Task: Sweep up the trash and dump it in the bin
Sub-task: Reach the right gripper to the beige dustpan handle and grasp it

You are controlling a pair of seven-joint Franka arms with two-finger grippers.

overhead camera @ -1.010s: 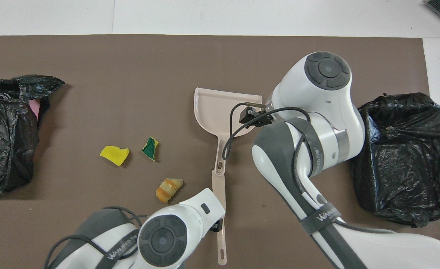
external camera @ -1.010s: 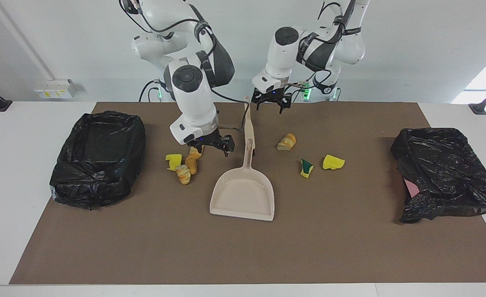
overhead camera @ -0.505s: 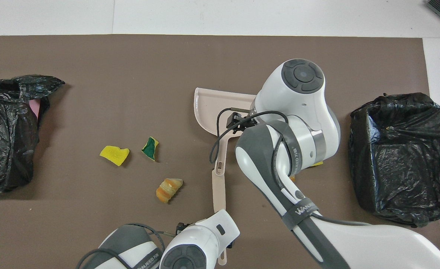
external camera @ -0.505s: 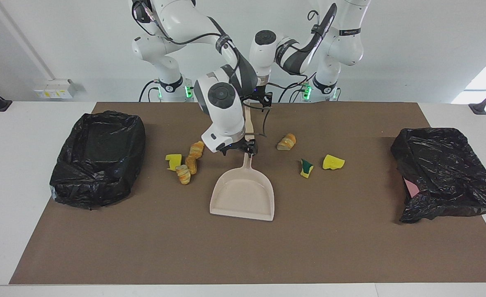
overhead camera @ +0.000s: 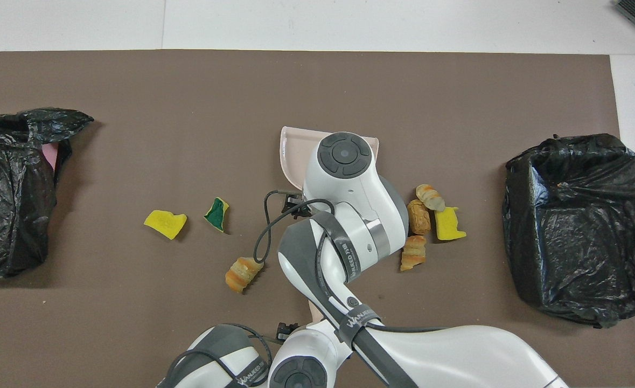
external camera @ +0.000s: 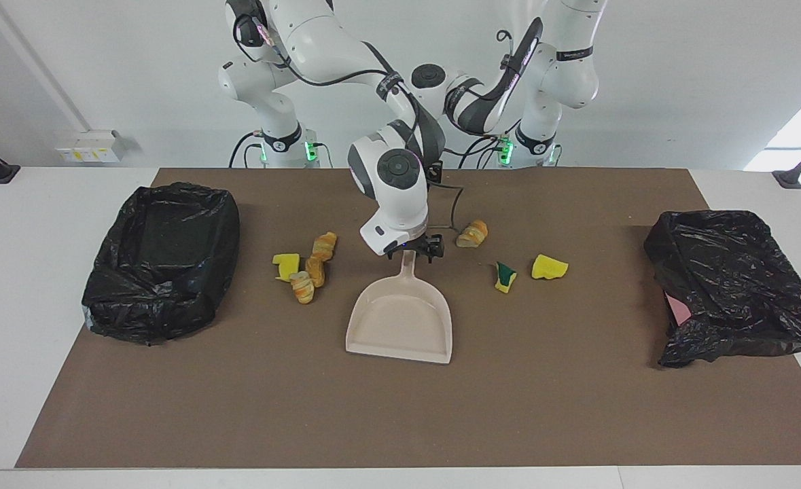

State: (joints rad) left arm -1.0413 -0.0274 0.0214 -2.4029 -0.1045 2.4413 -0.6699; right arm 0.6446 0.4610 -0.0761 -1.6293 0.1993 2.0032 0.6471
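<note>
The beige dustpan (external camera: 400, 319) has a broad pan that is wider than the open fingers of my right gripper. My right gripper needs to grab the dustpan by its slim handle next.
The beige dustpan (external camera: 400, 319) lies mid-mat, its handle pointing toward the robots. My right gripper (external camera: 414, 250) hangs open just above that handle, a finger on each side; its wrist covers it in the overhead view. The trash is in two groups. A yellow sponge wedge (external camera: 286, 261) and three bread chunks (external camera: 315, 268) lie beside the pan toward the right arm's end. One bread chunk (external camera: 473, 233), a green-faced wedge (external camera: 505, 276) and a yellow wedge (external camera: 549, 267) lie toward the left arm's end. My left gripper (external camera: 434, 174) is low near the robots, mostly hidden by the right arm.
A black-bagged bin (external camera: 162, 258) stands open at the right arm's end of the mat. Another black bag (external camera: 733, 285) lies crumpled at the left arm's end. A beige stick (overhead camera: 314, 310) lies in line with the pan's handle, nearer the robots, mostly covered.
My right gripper has swung from over the dustpan's scoop to its handle. The left arm has come across toward the beige stick, in near the right arm. Nothing on the mat moved.
</note>
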